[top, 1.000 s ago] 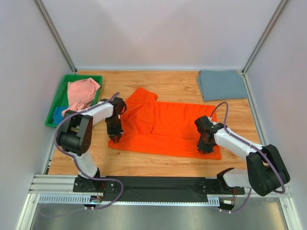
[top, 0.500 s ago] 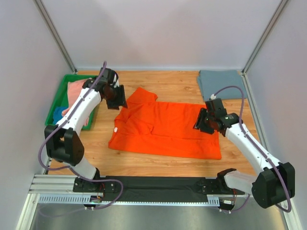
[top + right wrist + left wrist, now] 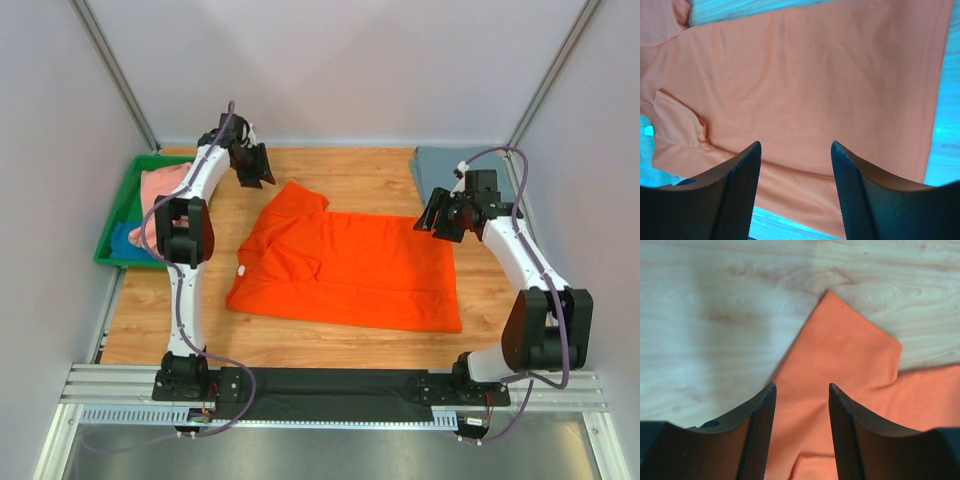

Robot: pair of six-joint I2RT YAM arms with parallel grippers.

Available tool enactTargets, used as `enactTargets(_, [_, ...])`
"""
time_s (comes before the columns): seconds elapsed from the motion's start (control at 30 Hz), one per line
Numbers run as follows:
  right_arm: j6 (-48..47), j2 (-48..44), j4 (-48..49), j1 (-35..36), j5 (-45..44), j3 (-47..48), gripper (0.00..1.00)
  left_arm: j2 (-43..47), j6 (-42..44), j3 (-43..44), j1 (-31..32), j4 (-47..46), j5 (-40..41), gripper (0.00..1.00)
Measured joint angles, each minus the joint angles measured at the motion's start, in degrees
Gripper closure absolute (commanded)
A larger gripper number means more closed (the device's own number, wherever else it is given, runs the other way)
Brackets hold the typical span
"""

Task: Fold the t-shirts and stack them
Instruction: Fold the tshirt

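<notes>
My left gripper should next grab the orange t-shirt's sleeve [image 3: 301,196] near its open end. Then it can fold the far side of the t-shirt over the t-shirt's body.
The bright orange t-shirt [image 3: 345,265] lies partly folded on the wooden table, one sleeve pointing to the back left. It fills the right wrist view [image 3: 805,75], and its sleeve shows in the left wrist view [image 3: 840,370]. My left gripper [image 3: 258,170] is open and empty, raised behind the sleeve. My right gripper [image 3: 437,219] is open and empty, raised over the shirt's far right corner. The slate grey-blue t-shirt [image 3: 445,168] lies folded at the back right. The salmon pink t-shirt [image 3: 165,188] and the blue t-shirt [image 3: 122,240] lie in the green tray [image 3: 118,205].
The green tray stands at the left edge of the table. White walls and metal posts close the cell at the back and sides. A black rail [image 3: 340,385] with both arm bases runs along the near edge.
Both grippers have let go of the orange shirt's near edge and lifted away to the back, the left to the far left corner, the right toward the grey-blue shirt.
</notes>
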State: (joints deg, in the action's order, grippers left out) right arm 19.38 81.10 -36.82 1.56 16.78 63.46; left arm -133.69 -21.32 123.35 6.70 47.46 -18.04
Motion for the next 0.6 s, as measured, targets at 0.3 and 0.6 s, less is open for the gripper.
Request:
enactTargets(0.3, [-0.9,13.1,5.5,-7.5,4.5,4.4,0.39,-10.1,-1.5,3.6,0.5,-4.7,-4.4,0.43])
enactTargets(0.6, [0.0,25.1,7.9,-10.1,3.0,13.4,0.38,-12.9,-3.5,6.7,2.0,-8.6,-8.4,0.43])
